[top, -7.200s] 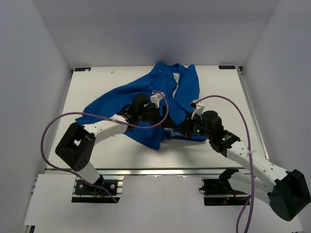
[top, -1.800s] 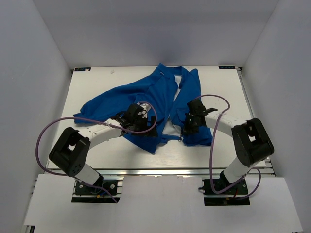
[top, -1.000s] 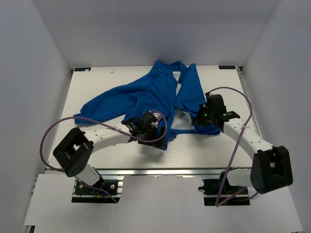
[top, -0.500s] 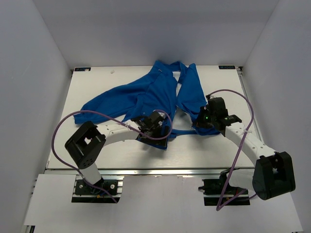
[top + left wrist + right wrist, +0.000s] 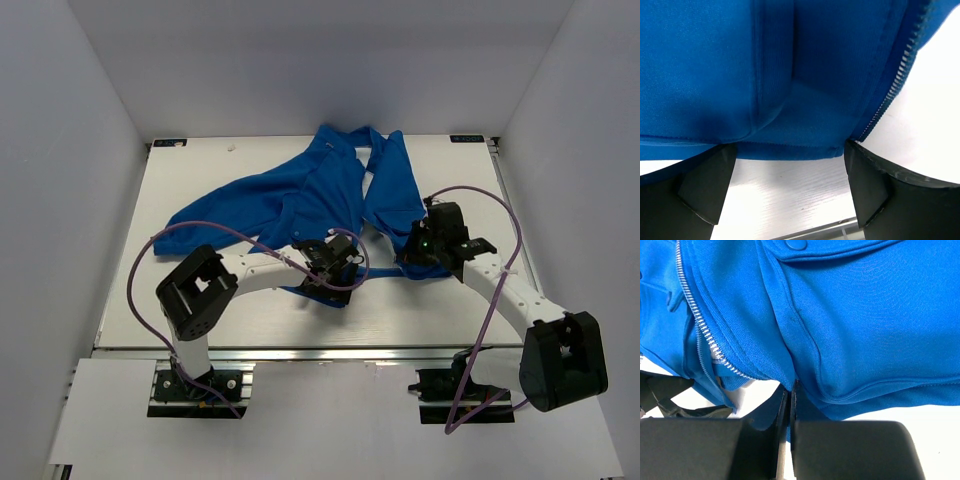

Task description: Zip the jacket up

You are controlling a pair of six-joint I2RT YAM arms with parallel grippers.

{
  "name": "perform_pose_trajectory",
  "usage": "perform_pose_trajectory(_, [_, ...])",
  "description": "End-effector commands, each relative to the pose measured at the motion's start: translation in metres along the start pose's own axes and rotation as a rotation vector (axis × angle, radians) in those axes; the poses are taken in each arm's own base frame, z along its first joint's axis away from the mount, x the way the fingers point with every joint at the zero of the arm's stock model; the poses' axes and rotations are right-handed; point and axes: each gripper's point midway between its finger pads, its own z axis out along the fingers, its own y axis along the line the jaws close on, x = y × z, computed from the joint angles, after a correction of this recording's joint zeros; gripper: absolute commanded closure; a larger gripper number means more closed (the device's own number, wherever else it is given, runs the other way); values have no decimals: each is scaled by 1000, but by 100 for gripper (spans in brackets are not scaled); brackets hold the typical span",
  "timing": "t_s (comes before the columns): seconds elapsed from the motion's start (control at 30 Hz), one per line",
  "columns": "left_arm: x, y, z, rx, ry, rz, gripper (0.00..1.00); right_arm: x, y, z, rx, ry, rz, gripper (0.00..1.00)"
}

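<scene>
The hem (image 5: 323, 296) lies between my fingers, so it is now time for my left gripper to close. Closing now would catch the jacket (image 5: 320, 195).
The bright blue jacket (image 5: 320, 195) lies open and rumpled on the white table, collar at the far side. My left gripper (image 5: 337, 263) stands open at the bottom hem of the left front panel. In the left wrist view its fingers (image 5: 707, 187) flank the hem of the jacket (image 5: 790, 120), and the silver zipper teeth (image 5: 892, 90) run down beside the right finger. My right gripper (image 5: 412, 250) is shut on a fold at the hem of the right panel. In the right wrist view, that fold of the jacket (image 5: 850, 325) is pinched between the jaws, with the zipper (image 5: 700, 335) to the left.
Purple cables (image 5: 190, 232) loop over both arms. White walls close in the table (image 5: 200, 300) on three sides. A metal rail (image 5: 330, 352) runs along the near edge. A snap button (image 5: 796, 244) sits on a pocket flap.
My left gripper has slid right along the hem toward the zipper, and its elbow swung in with it. The right arm has moved right and down, still gripping the fold.
</scene>
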Motion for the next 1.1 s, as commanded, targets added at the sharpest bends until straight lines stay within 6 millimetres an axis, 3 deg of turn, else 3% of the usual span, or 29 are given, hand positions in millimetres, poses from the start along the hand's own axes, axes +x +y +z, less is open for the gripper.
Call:
perform_pose_trajectory(0.0, [14, 6, 17, -77, 44, -4, 2, -4, -2, 2, 4, -27, -1, 100])
perform_pose_trajectory(0.1, [19, 8, 24, -116, 58, -5, 2, -1, -6, 2, 12, -30, 3, 100])
perform_pose_trajectory(0.2, [26, 8, 30, -126, 77, -12, 9, 1, -7, 2, 16, -30, 2, 100])
perform_pose_trajectory(0.33, [38, 8, 39, -116, 113, -6, 38, 0, -9, 1, 25, -36, 3, 100])
perform_pose_trajectory(0.47, [48, 4, 43, -81, 142, -8, 88, 1, -8, 0, 23, -35, 2, 100])
perform_pose_trajectory(0.53, [49, 4, 40, -80, 145, -8, 98, 3, -8, 0, 16, -31, 2, 100])
perform_pose_trajectory(0.6, [45, 3, 34, -71, 132, -5, 100, 5, -5, -1, 0, -25, -1, 100])
perform_pose_trajectory(0.7, [30, -8, 13, -8, 87, 6, 100, 8, 2, -5, -46, -22, -19, 100])
perform_pose_trajectory(0.8, [3, -23, -24, 88, -15, 5, 100, 4, 11, -10, -98, -48, -40, 100])
perform_pose_trajectory(0.83, [-13, -30, -46, 132, -84, -3, 100, 2, 13, -12, -110, -57, -47, 100])
perform_pose_trajectory(0.93, [-42, -38, -82, 193, -214, -14, 100, -6, 34, -24, -214, -93, -78, 100])
perform_pose_trajectory(0.97, [-53, -41, -102, 228, -277, -21, 100, -8, 39, -27, -242, -105, -88, 100])
perform_pose_trajectory(1.07, [-79, -43, -133, 265, -407, -47, 100, -18, 58, -44, -352, -185, -133, 100])
